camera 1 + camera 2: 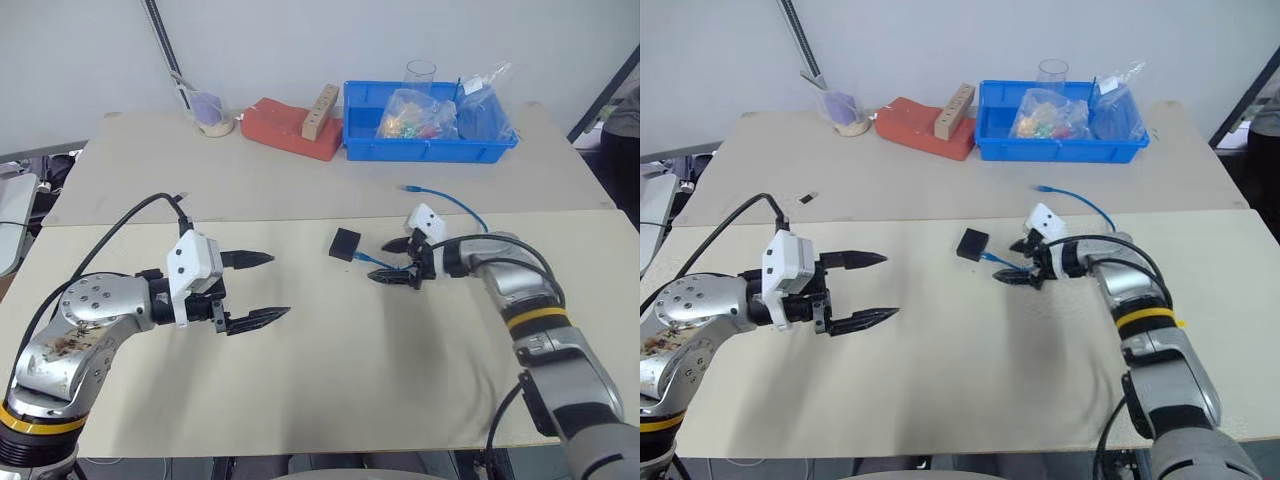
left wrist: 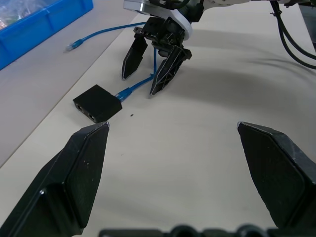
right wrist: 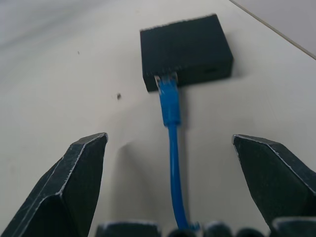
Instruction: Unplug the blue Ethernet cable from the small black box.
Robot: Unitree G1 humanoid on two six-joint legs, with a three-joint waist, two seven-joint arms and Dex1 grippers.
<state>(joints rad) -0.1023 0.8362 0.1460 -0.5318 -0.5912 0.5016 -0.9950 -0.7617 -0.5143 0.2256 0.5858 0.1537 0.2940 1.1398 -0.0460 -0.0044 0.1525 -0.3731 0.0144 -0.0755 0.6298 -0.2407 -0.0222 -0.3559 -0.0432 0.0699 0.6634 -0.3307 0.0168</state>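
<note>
The blue cable (image 1: 368, 259) and the fingers of my right gripper crowd the plugged side of the black box. My left gripper will grab the box by its open-port end (image 1: 336, 243) next.
The small black box (image 1: 344, 243) lies flat near the middle of the beige table. The blue Ethernet cable (image 3: 169, 106) is plugged into the side of the box that faces my right gripper. From there the cable runs back between that gripper's fingers and curves on to a loose plug (image 1: 410, 187) on the far table. My right gripper (image 1: 383, 261) is open, just short of the box, with one fingertip on each side of the cable and nothing gripped. My left gripper (image 1: 278, 285) is open and empty, held above the table left of the box and pointing toward it.
A blue bin (image 1: 430, 150) with bags and a glass stands at the back right. Left of it are a red block (image 1: 285, 128) with a wooden strip on top and a small cup (image 1: 213, 115). A tiny black stick (image 1: 808, 197) lies on the back table.
</note>
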